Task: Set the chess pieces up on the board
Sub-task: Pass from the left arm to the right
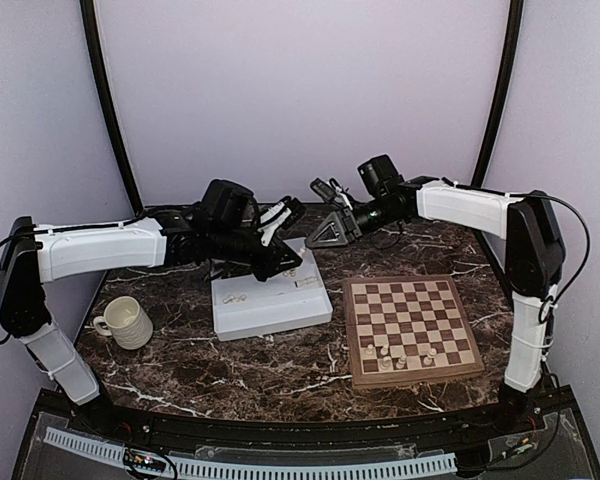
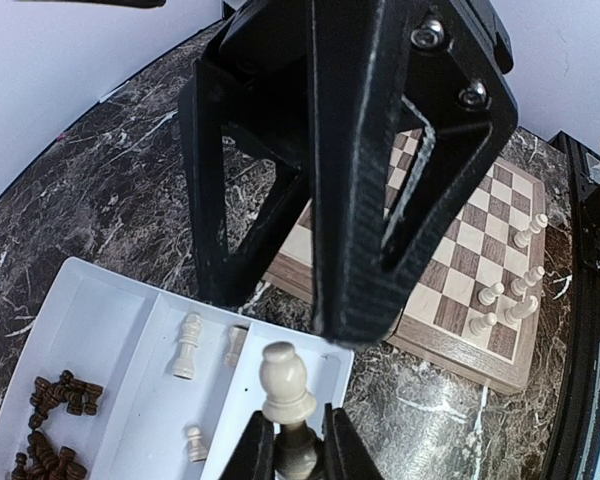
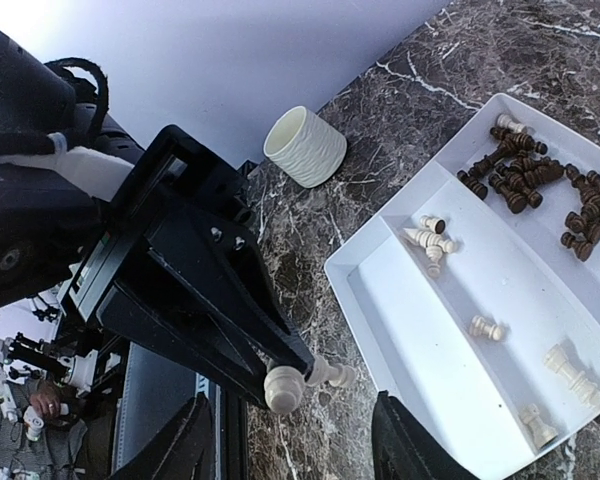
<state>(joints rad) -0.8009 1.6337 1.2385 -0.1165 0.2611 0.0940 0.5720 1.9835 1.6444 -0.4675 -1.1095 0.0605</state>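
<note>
I will grab the cream-white chess piece with my right gripper by its rounded head point(image 1: 302, 251). The piece's base then stays free to set on the board point(image 1: 420, 310).
My left gripper point(image 2: 298, 452) is shut on the base of a cream-white chess piece point(image 2: 285, 385), held in the air over the corner of the white tray point(image 2: 110, 330). My right gripper point(image 3: 292, 445) stands open facing it. The held chess piece point(image 3: 305, 380) lies between its wide jaws without touching either finger. Seen from above, the two grippers meet over the tray's back right corner. The board point(image 1: 420, 310) lies at the right with several white pieces point(image 1: 395, 355) on its near rows. More white pieces point(image 3: 430, 235) and dark pieces point(image 3: 530, 180) lie in the tray.
A cream ribbed mug point(image 1: 125, 322) stands on the marble table at the left, near the left arm's elbow. The tray sits between the mug and the board. Curved black poles and purple walls close in the back.
</note>
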